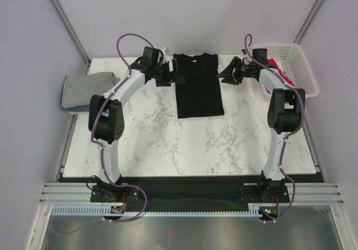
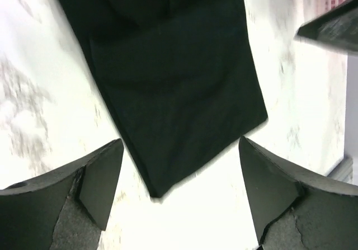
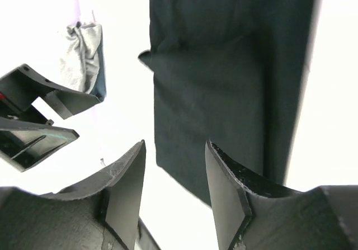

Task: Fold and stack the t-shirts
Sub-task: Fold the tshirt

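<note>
My right gripper grabs the corner [image 1: 221, 113] of the black t-shirt's near folded edge, opposite the collar, next, to fold that edge over the collar end.
A black t-shirt [image 1: 198, 84] lies flat on the marble table at the back middle, its sleeves folded in so it forms a long strip. My left gripper [image 1: 169, 74] hovers open at its upper left corner, holding nothing; the left wrist view shows the shirt's corner [image 2: 168, 121] between the spread fingers [image 2: 100, 183]. My right gripper [image 1: 226, 75] hovers open at the shirt's upper right edge, holding nothing; the black cloth [image 3: 224, 93] lies under it. A folded grey t-shirt on a blue one [image 1: 85, 90] sits at the table's left edge. Crimson-pink cloth [image 1: 278, 68] lies in the basket.
A white lattice basket [image 1: 296, 65] stands at the back right corner, beside my right arm. The marble table [image 1: 184, 144] reaches forward to the arm bases. Purple walls close in on both sides.
</note>
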Controlling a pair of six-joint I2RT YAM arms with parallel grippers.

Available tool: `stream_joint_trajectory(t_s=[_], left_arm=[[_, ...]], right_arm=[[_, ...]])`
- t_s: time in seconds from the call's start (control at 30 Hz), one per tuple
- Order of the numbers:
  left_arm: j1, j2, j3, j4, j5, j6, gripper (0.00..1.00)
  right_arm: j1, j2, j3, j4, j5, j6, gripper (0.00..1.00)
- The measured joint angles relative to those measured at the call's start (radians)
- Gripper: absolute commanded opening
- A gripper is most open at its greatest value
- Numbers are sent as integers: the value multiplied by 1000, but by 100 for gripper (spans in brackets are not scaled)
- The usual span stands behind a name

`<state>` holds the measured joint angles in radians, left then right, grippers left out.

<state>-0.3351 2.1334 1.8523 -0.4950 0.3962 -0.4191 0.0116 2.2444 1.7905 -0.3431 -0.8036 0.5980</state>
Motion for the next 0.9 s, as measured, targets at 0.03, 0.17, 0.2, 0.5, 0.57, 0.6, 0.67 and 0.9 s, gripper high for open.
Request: stream_joint_trajectory(t_s=[0.03,0.17,0.2,0.5,0.57,0.6,0.67,0.9], left_arm=[[0,-39,-46,8,10,0,88],[0,-192,-274,-5,80,-10,84],[0,-203,-311,-7,95,-13,84],[-1,-164,-505,-48,145,-33,84],[-1,-149,-505,-47,151,-33,84],[-1,-144,-505,-46,154,-34,84],[-2,-122,-503,-44,158,-34,84],[-10,-46,-438,32,217,-136,77]], right_arm=[[-17,-39,-33,-11,-8,-10,55],[-93,-179,-186,-64,-29,-54,54],[-109,-197,-224,-76,-30,-65,54],[-82,-146,-434,-193,-29,-124,53],[-74,-135,-435,-196,-28,-128,53],[-71,-133,-435,-197,-28,-130,53],[-68,-133,-435,-196,-29,-132,53],[-56,-129,-438,-196,-26,-136,53]])
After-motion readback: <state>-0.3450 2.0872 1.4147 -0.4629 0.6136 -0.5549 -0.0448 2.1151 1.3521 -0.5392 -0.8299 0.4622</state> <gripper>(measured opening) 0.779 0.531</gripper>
